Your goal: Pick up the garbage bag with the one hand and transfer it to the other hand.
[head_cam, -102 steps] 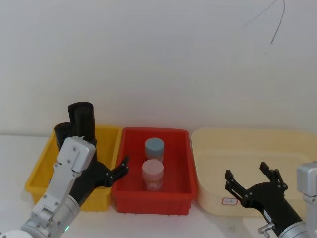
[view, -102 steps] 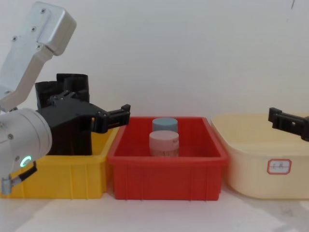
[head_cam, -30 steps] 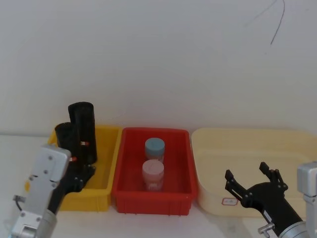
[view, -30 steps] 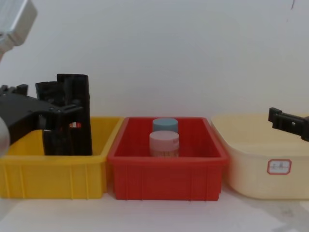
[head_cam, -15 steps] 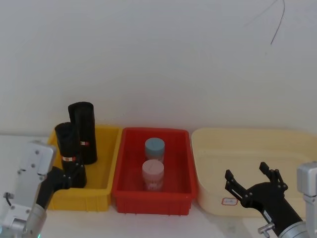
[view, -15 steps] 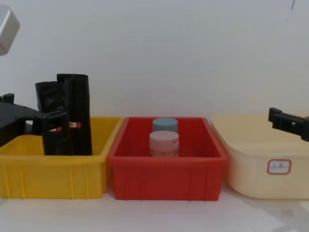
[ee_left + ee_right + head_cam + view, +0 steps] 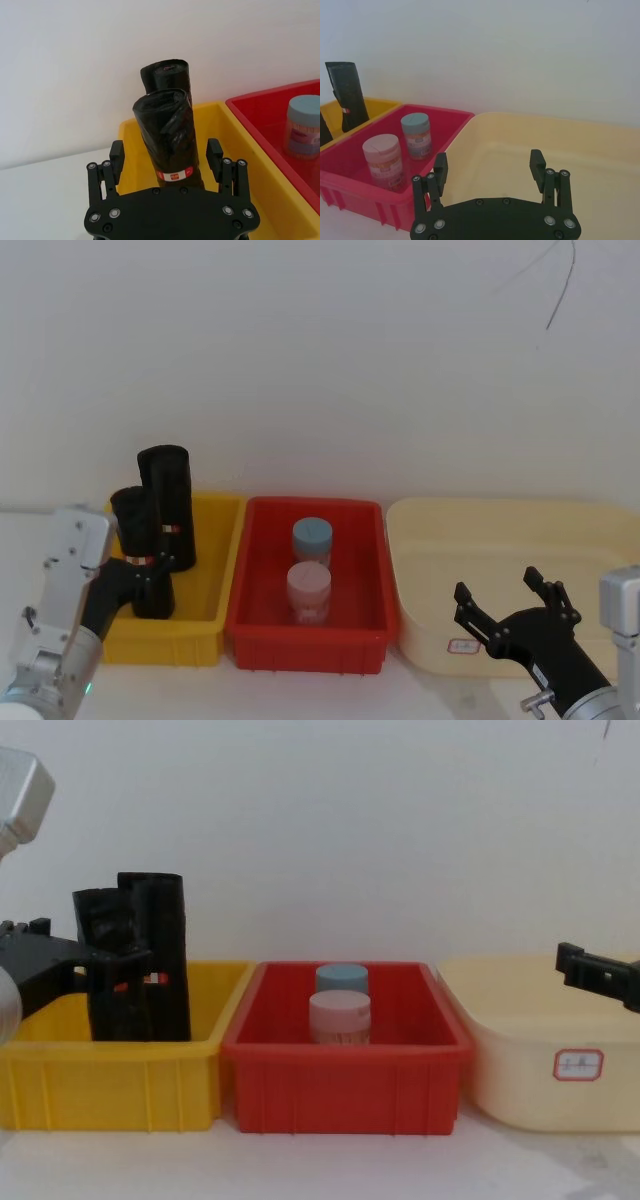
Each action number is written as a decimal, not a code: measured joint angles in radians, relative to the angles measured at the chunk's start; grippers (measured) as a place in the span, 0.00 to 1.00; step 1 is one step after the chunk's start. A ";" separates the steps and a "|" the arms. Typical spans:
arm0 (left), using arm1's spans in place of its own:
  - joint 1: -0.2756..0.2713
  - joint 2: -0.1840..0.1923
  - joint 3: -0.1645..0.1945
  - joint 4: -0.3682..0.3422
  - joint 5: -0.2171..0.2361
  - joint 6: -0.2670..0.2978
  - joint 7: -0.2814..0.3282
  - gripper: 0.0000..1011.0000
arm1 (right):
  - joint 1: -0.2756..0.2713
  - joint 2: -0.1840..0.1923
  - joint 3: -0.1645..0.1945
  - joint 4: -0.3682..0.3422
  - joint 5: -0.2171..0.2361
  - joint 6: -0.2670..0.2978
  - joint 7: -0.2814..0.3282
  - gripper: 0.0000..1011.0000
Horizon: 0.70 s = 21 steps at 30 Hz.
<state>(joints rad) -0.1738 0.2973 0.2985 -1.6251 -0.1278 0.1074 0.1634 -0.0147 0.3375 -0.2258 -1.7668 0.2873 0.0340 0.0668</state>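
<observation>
The garbage bag's lower end [image 7: 120, 1020] should stay free to hand over, so the robot's left gripper should next grab the garbage bag above its label band [image 7: 106, 925].
Two black rolls stand upright in the yellow bin [image 7: 218, 540]. The front one is the garbage bag [image 7: 132, 525] [image 7: 169, 132] [image 7: 103, 935], with a white-and-red label band. The second roll [image 7: 168, 495] [image 7: 166, 77] [image 7: 160, 945] stands just behind it. My left gripper [image 7: 150, 575] [image 7: 165, 150] [image 7: 112, 960] is open, one finger on each side of the front roll at label height, with small gaps showing. My right gripper [image 7: 497, 588] [image 7: 488, 159] [image 7: 578, 960] hangs open above the front of the cream tub [image 7: 500, 530], holding nothing.
A red bin [image 7: 300, 645] [image 7: 340, 1090] sits between the yellow bin and the cream tub, with a blue-lidded jar [image 7: 312, 537] and a pink-lidded jar [image 7: 308, 588] in it. A white wall rises close behind the bins.
My left gripper pulled back from the yellow bin's right side to its left, then moved in until its fingers straddle the front roll. The right arm has not moved.
</observation>
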 joint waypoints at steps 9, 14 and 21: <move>-0.057 -0.024 -0.005 0.084 -0.012 -0.034 -0.034 0.99 | 0.000 0.000 0.000 0.000 0.000 0.000 0.000 0.99; -0.082 -0.035 -0.006 0.121 -0.017 -0.049 -0.052 0.94 | 0.000 0.000 0.000 0.000 0.000 0.000 0.000 0.99; -0.117 -0.052 -0.009 0.170 -0.024 -0.072 -0.076 0.75 | 0.000 0.000 0.000 0.000 0.000 0.000 0.000 0.99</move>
<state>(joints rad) -0.2908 0.2456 0.2897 -1.4548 -0.1515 0.0349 0.0872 -0.0146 0.3375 -0.2258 -1.7667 0.2873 0.0341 0.0668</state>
